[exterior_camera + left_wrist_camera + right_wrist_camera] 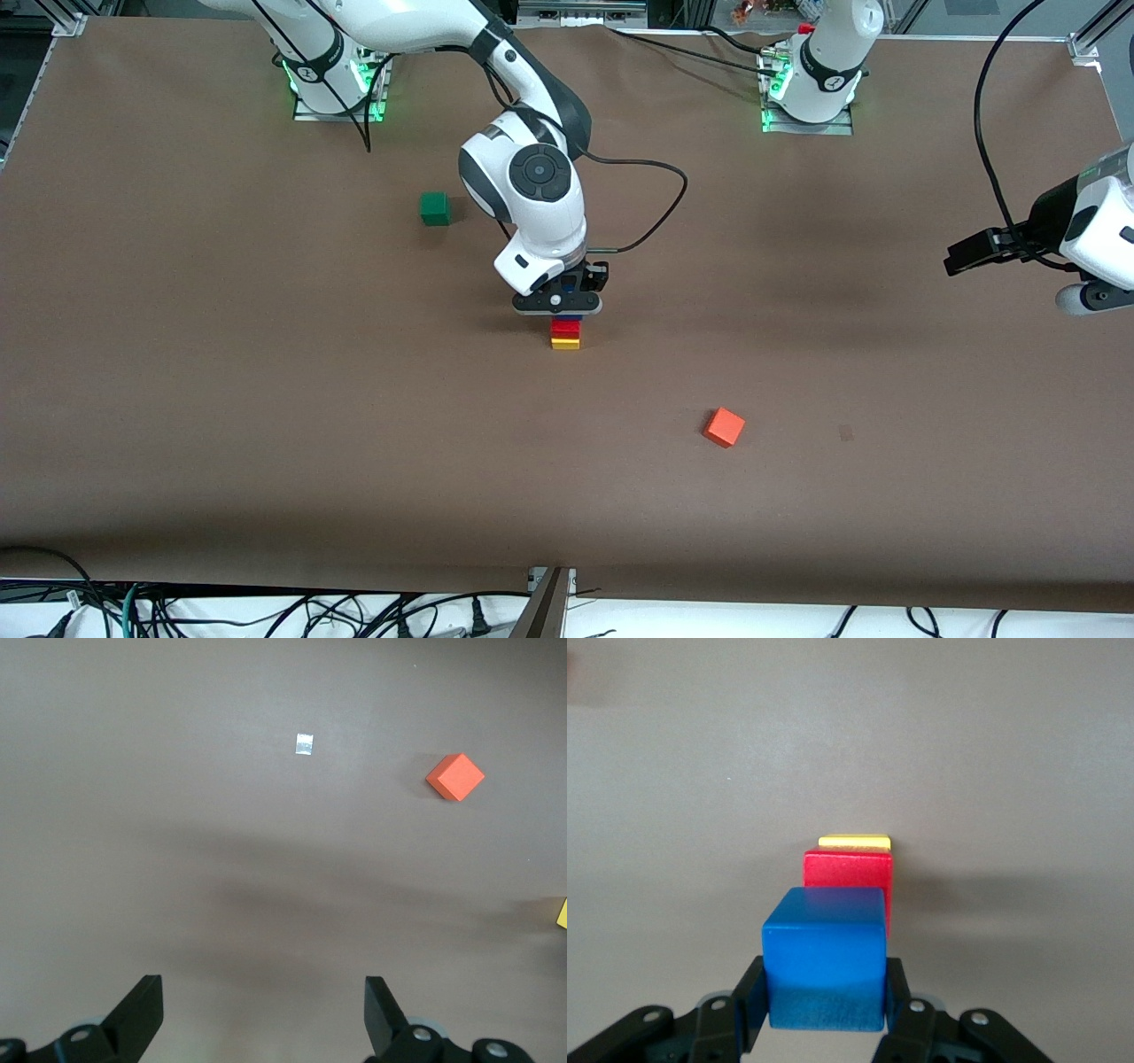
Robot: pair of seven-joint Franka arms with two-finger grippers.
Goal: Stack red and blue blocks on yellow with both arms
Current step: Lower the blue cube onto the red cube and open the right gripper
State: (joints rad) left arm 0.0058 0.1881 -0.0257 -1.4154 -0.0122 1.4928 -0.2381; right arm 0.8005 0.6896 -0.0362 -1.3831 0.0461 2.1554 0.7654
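I should release the cube with my right gripper now, because the blue cube (824,961) is on top of the red cube (847,868) and would stay standing if I opened.
The yellow cube (565,344) sits mid-table with the deep red cube (565,327) stacked on it. My right gripper (558,306) is straight over this stack, shut on the blue cube (824,957). The blue cube is at the red cube's (849,881) top; I cannot tell whether it rests on it. Only an edge of the yellow cube (854,842) shows in the right wrist view. My left gripper (961,257) waits in the air at the left arm's end of the table, open and empty (263,992).
A lighter orange-red cube (725,427) lies nearer the front camera than the stack, toward the left arm's end; it also shows in the left wrist view (455,777). A green cube (434,208) lies farther away, toward the right arm's base.
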